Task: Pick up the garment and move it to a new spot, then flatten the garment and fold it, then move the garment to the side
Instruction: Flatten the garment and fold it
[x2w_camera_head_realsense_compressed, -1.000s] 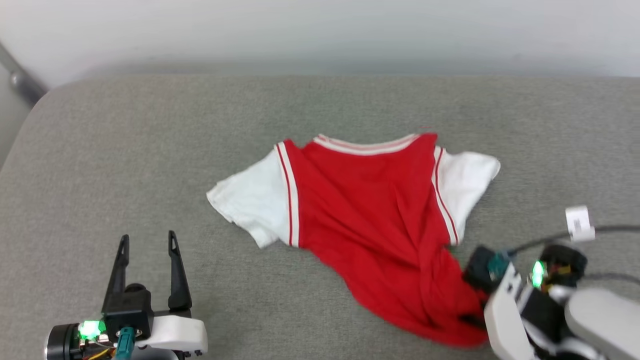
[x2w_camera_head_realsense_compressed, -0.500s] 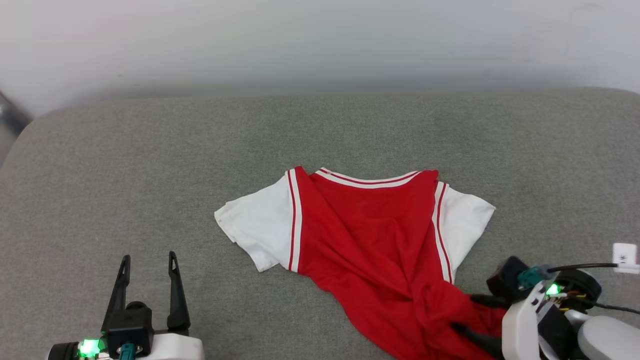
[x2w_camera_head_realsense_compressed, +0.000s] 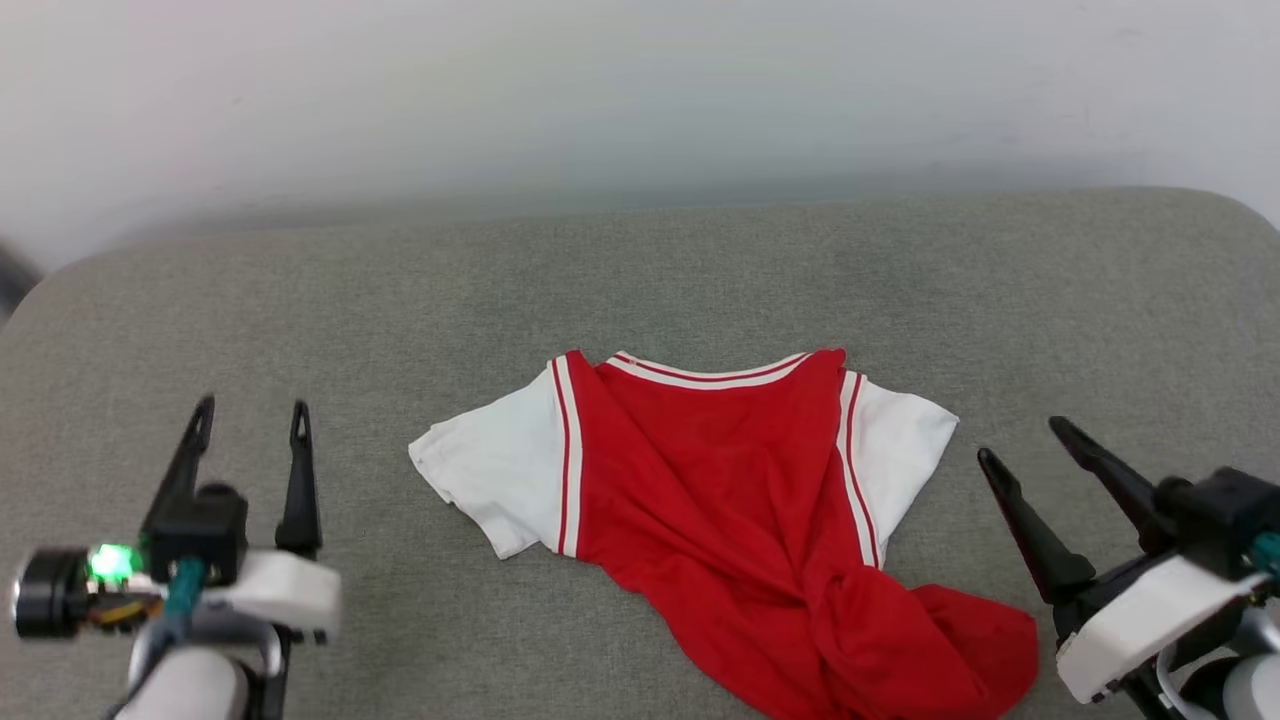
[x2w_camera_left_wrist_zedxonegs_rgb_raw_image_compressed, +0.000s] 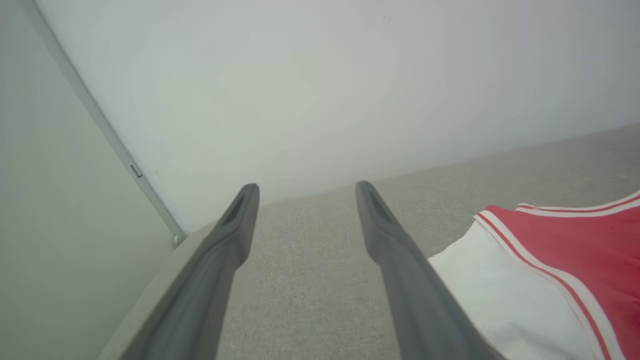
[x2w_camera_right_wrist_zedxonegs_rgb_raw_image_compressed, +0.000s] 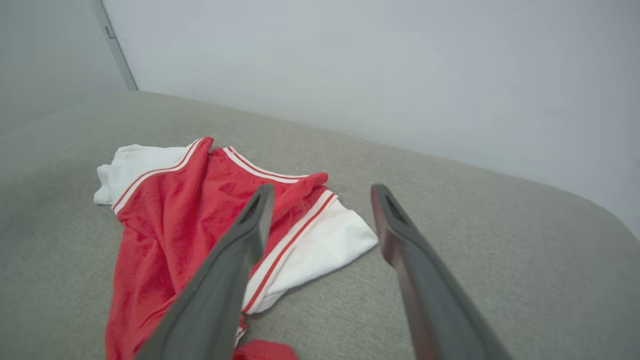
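My left gripper needs to grab the loose edge of the shirt's white sleeve (x2w_camera_head_realsense_compressed: 432, 461) next, because the shirt's red body (x2w_camera_head_realsense_compressed: 708, 462) still lies creased and bunched up on the cushion.
The garment (x2w_camera_head_realsense_compressed: 720, 490), a red T-shirt with white short sleeves and striped seams, lies in the middle of the grey cushion (x2w_camera_head_realsense_compressed: 640, 280), collar toward the wall. Its lower part is bunched and twisted toward the near right corner. No lettering faces up. My left gripper (x2w_camera_head_realsense_compressed: 250, 415) hovers open to the left of the shirt, with nothing between its fingers. My right gripper (x2w_camera_head_realsense_compressed: 1020, 440) stands open to the right of the shirt, clear of the cloth. The left wrist view shows the white sleeve (x2w_camera_left_wrist_zedxonegs_rgb_raw_image_compressed: 500, 295) just right of the fingers. The right wrist view shows the garment (x2w_camera_right_wrist_zedxonegs_rgb_raw_image_compressed: 170, 220) spread ahead on the left.
A pale wall (x2w_camera_head_realsense_compressed: 640, 100) rises right behind the cushion's far edge. The cushion's corners round off at the far left and far right. Bare grey fabric (x2w_camera_head_realsense_compressed: 300, 320) surrounds the shirt on all sides.
My right gripper has let go of the shirt's hem, opened, and lifted away to the right. The head camera has shifted. My left gripper sits higher in view, still open.
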